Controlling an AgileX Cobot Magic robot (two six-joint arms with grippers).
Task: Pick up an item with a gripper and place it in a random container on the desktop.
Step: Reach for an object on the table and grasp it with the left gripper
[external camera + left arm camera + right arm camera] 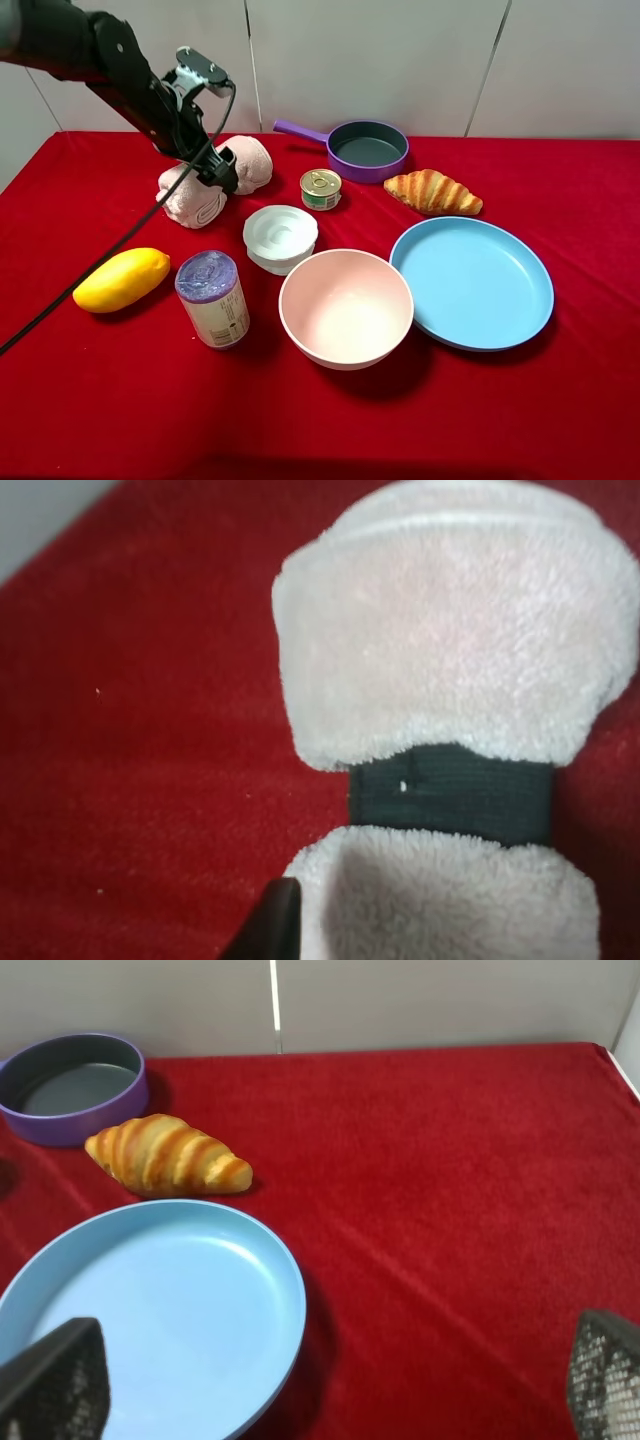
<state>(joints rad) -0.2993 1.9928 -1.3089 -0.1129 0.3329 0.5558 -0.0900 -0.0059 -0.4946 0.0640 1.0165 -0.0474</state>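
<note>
The left gripper grabs the towel by its banded middle (450, 794) next, to set the towel on the light blue plate.
The pale pink fluffy towel (250, 162) with a dark band lies on the red cloth at the back left. My left gripper (217, 172) is down over the towel's middle, its arm reaching in from the upper left. In the left wrist view the towel (450, 650) fills the right part of the picture, with red cloth at the left; one black fingertip (276, 920) stands beside a fluffy end, apart from the band, and the jaws look open. The light blue plate (470, 282) sits at the right with nothing in it. My right gripper (330, 1365) hangs open above the plate's (150, 1300) edge, out of the high view.
A yellow mango (122, 279), a purple-lidded canister (212, 298), a white ribbed dish (280, 237) and a pink bowl (345, 305) stand to the left of the plate. A small tin (320, 188), a purple pan (368, 148) and a croissant (432, 192) lie behind.
</note>
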